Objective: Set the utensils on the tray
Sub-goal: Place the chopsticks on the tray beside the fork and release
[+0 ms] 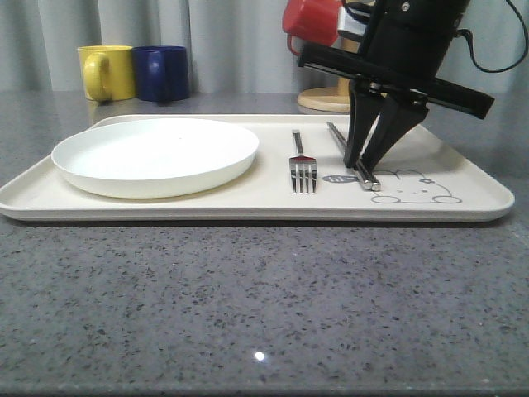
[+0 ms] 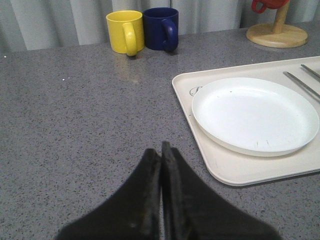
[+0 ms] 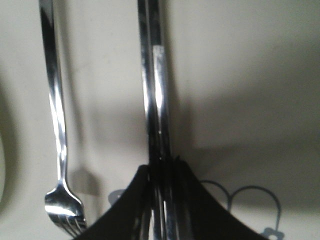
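The chopsticks rest along the tray's surface inside its rim. My right gripper needs to let go of the chopsticks, since they would lie flat if it opened now.
On the cream tray (image 1: 248, 203), a silver fork (image 1: 303, 169) lies right of the plate with its tines toward the near edge. The pair of chopsticks (image 1: 369, 180) lies right of the fork, by the rabbit drawing. My right gripper (image 1: 362, 163) comes down from above and is shut on the chopsticks near their front end. In the right wrist view the chopsticks (image 3: 155, 90) run between the closed fingers of that gripper (image 3: 162, 165), with the fork (image 3: 57, 130) alongside. My left gripper (image 2: 161, 150) is shut and empty over the grey table, left of the tray (image 2: 240, 170).
A white plate (image 1: 155, 155) takes up the tray's left half. A yellow mug (image 1: 107, 72) and a blue mug (image 1: 162, 73) stand at the back left. A red mug (image 1: 312, 21) hangs on a wooden stand (image 1: 324, 100) behind the tray.
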Controlling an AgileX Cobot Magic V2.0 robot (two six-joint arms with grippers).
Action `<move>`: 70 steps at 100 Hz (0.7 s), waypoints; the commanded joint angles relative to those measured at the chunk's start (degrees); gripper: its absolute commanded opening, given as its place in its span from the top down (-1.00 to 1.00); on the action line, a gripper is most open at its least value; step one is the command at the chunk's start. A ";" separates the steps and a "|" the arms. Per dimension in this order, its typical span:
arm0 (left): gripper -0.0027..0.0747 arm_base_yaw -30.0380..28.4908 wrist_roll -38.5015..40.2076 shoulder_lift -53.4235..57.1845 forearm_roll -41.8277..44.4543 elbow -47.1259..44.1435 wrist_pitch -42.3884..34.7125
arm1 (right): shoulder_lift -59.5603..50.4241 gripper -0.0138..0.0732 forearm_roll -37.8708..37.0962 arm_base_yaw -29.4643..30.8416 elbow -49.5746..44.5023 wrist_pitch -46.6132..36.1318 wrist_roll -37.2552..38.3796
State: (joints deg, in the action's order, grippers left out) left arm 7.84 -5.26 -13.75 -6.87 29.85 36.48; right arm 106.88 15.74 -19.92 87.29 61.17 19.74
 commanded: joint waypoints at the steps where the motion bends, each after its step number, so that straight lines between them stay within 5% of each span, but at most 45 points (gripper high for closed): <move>1: 0.98 0.38 0.57 -0.58 -0.68 1.46 -4.42 | -2.45 0.83 0.84 0.00 1.24 -1.15 0.28; 12: 0.98 0.38 0.57 -0.58 -0.68 1.46 -4.42 | -2.45 0.68 0.84 0.00 1.24 -1.15 0.28; 37: 0.98 0.38 0.57 -0.58 -0.68 1.46 -4.42 | -2.51 -0.17 0.84 0.00 1.29 -1.55 0.28; 57: 0.98 0.38 0.57 -0.58 -0.68 1.46 -4.42 | -5.47 -0.17 0.39 0.00 1.48 -2.85 0.16; 70: 0.98 0.38 0.57 -0.58 -0.68 1.46 -4.42 | -10.22 -0.17 -6.17 0.00 1.48 -2.81 0.16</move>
State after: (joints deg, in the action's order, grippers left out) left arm 7.84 -5.26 -13.75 -6.87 29.85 36.48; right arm 103.19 13.62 -19.92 87.29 59.53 19.96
